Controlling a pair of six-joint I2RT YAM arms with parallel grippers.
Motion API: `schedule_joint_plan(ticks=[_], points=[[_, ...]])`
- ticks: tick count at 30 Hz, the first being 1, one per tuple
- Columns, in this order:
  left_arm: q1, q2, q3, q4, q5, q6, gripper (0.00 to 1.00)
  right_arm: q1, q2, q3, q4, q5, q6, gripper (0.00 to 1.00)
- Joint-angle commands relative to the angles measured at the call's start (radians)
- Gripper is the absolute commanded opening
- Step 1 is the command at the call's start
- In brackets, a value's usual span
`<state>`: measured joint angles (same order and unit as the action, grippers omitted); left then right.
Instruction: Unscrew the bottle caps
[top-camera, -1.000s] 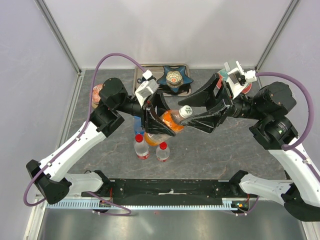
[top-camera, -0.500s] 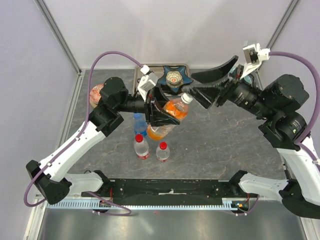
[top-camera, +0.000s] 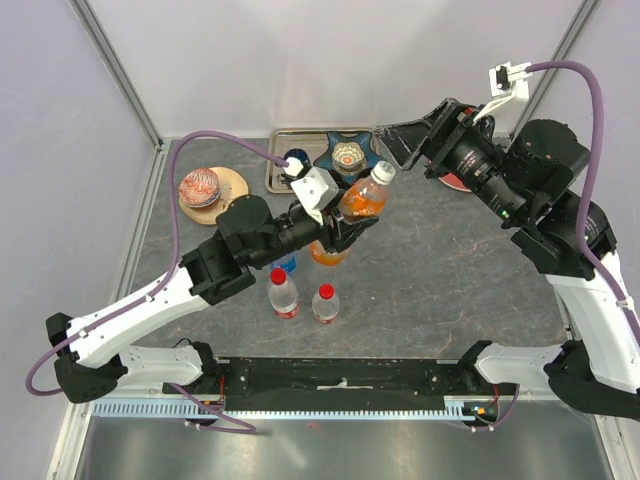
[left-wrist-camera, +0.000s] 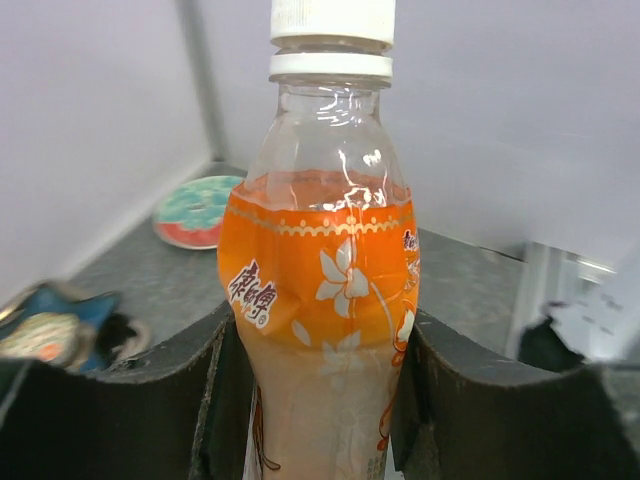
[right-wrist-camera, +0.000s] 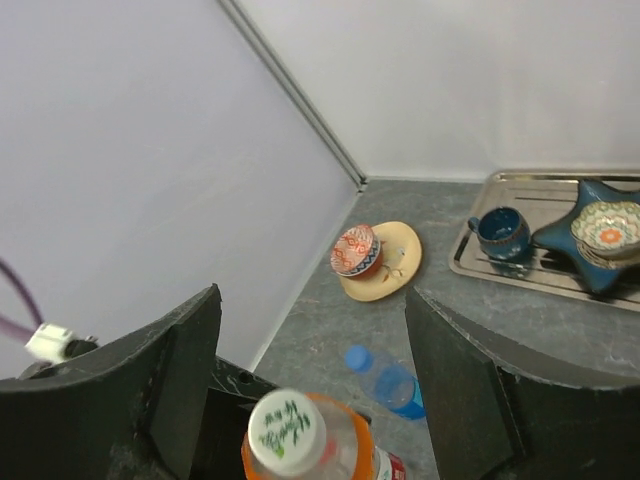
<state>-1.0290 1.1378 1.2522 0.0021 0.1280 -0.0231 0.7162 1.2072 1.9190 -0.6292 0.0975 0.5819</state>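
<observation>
The white cap needs to be unscrewed. My right gripper should grab it next by its opposite sides, pointing along the bottle's axis.
My left gripper is shut on the lower body of the orange-labelled bottle and holds it tilted above the table. Its white cap is on. The left wrist view shows the bottle between both fingers, with the cap at the top. My right gripper is open, above and beyond the cap and apart from it. In the right wrist view the cap sits below the open gripper. The blue-tinted bottle has a blue cap. Two clear bottles have red caps.
A metal tray at the back holds a dark blue cup and a blue star-shaped dish. A wooden plate with a patterned bowl lies at the back left. A red-rimmed plate lies under the right arm.
My left gripper has carried the orange bottle back and to the right. My right gripper has drawn back from beside the cap and risen above it.
</observation>
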Motion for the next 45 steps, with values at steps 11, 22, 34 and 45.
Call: schedule_joint_plan(ticks=[11,22,34,45], points=[[-0.112,0.074,-0.02,0.131,-0.645,0.207,0.52,0.002,0.003,-0.09,0.009,0.068,0.061,0.81],[-0.126,0.08,-0.022,0.134,-0.656,0.222,0.52,0.005,0.028,-0.146,0.045,0.042,0.067,0.8],[-0.132,0.077,-0.028,0.133,-0.651,0.221,0.52,0.003,0.032,-0.184,0.068,0.018,0.064,0.67],[-0.134,0.073,-0.036,0.131,-0.659,0.218,0.52,0.003,-0.006,-0.247,0.086,0.028,0.055,0.37]])
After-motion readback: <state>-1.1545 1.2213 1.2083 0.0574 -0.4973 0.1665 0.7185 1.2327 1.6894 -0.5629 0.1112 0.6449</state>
